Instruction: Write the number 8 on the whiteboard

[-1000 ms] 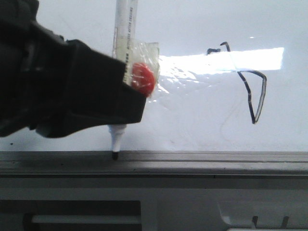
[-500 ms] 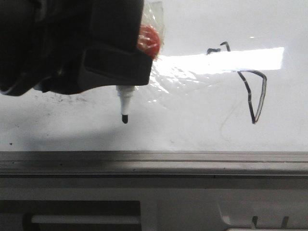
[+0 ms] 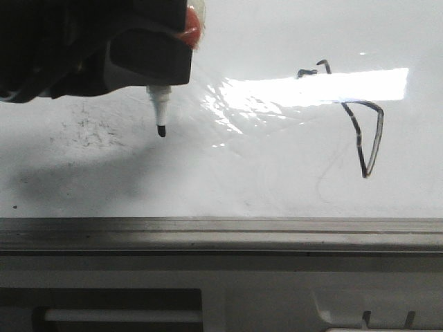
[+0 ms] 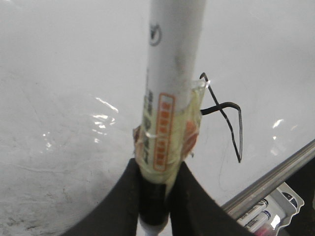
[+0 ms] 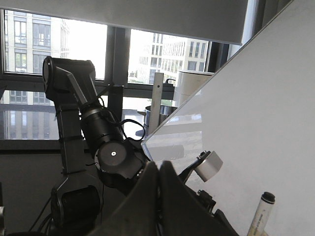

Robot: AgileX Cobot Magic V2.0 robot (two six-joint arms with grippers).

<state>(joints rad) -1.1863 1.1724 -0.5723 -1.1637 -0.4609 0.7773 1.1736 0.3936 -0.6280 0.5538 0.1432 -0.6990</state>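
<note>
The marker should stay in my left gripper for now: in the front view the marker's black tip hangs above the whiteboard (image 3: 277,173), apart from its shadow. I should lower my left gripper about 4 cm first, then let go of the marker.
The whiteboard (image 3: 277,173) is glossy white with glare and a grey edge rail. A thin black angular looping line, the number 8 (image 3: 360,124), sits on its right part; it also shows in the left wrist view (image 4: 231,118). My left gripper (image 4: 157,196) is shut on a white marker (image 4: 170,88) wrapped in clear tape with a red patch. In the front view the marker's black tip (image 3: 161,129) points down at the board, left of the figure. My right gripper (image 5: 158,169) is shut and empty, off to the side of the board (image 5: 256,123).
A patch of grey speckled smudges (image 3: 90,131) lies left of the marker tip. The grey rail (image 3: 221,232) runs along the board's near edge. Spare markers lie in a tray (image 4: 268,211) beyond the rail. The other arm (image 5: 93,128) and a marker (image 5: 260,214) show in the right wrist view.
My left gripper has carried the marker up the board and a little left, from the rail to beside the smudged patch. The drawn figure is unchanged.
</note>
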